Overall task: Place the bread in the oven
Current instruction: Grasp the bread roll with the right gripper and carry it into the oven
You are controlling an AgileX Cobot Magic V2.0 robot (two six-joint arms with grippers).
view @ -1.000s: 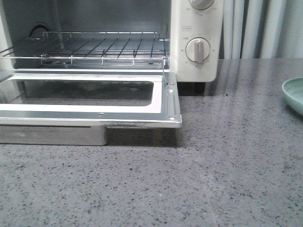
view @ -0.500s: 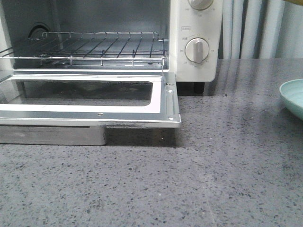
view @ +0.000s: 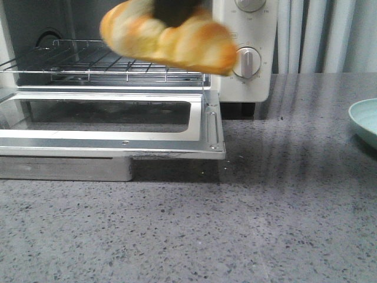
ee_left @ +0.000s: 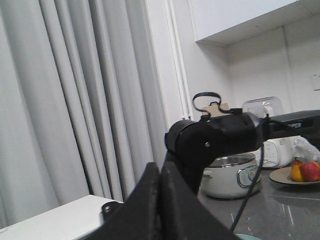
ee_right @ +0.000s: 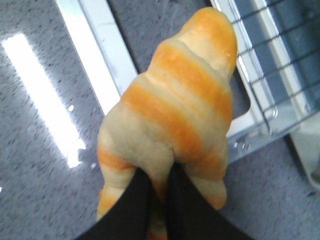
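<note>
The bread (view: 168, 38) hangs in front of the oven (view: 244, 47) over its lowered door, so the robot's right gripper needs to move it toward the wire rack before opening.
The bread (view: 168, 38), golden-orange with cream stripes, hangs in the air in front of the white oven (view: 244, 47), above the right part of its lowered door (view: 206, 127). My right gripper (view: 172, 9) is shut on it from above; in the right wrist view its black fingers (ee_right: 135, 200) pinch the bread (ee_right: 175, 110) over the door's edge and the wire rack (ee_right: 270, 55). The rack (view: 118, 62) inside the oven is bare. My left gripper (ee_left: 160, 172) is shut and empty, raised, facing curtains and not over the table.
A pale green dish (view: 365, 121) sits at the right edge of the grey speckled counter (view: 235, 224). The oven door juts forward over a metal tray (view: 65, 168). In the left wrist view a cooker (ee_left: 230, 175) and a fruit plate (ee_left: 295, 172) stand far off.
The bread, held by my right gripper, has come left into the front view from the upper right and now hangs before the oven opening. Earlier only the oven and dish showed.
</note>
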